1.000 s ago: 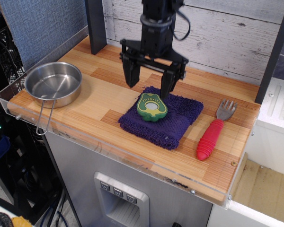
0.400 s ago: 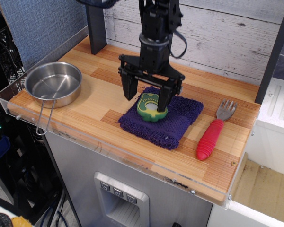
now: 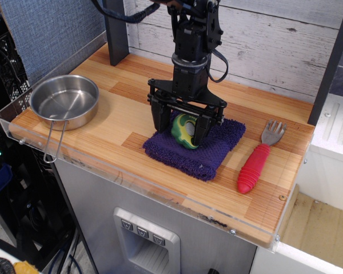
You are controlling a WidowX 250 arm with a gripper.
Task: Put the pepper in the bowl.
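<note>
The green pepper needs to go in the bowl [image 3: 64,101]. My gripper should grab the pepper next around its rounded body [image 3: 184,132].
The green pepper [image 3: 185,130] with its yellow rim lies on the purple cloth [image 3: 208,149] in the middle of the wooden counter, tipped up on one side. My black gripper [image 3: 181,128] is lowered onto the cloth. Its two fingers [image 3: 160,121] stand on either side of the pepper, close against it, with the jaws still spread wide. The steel bowl [image 3: 64,101] with its wire loop handle sits empty at the counter's left end, well away from the gripper.
A red-handled fork [image 3: 256,161] lies to the right of the cloth. A clear plastic lip runs along the counter's front and left edges [image 3: 131,171]. A dark post [image 3: 116,31] and a plank wall stand behind.
The gripper has come down from above the cloth's far edge to straddle the pepper. The pepper has tipped from lying flat to standing partly on edge.
</note>
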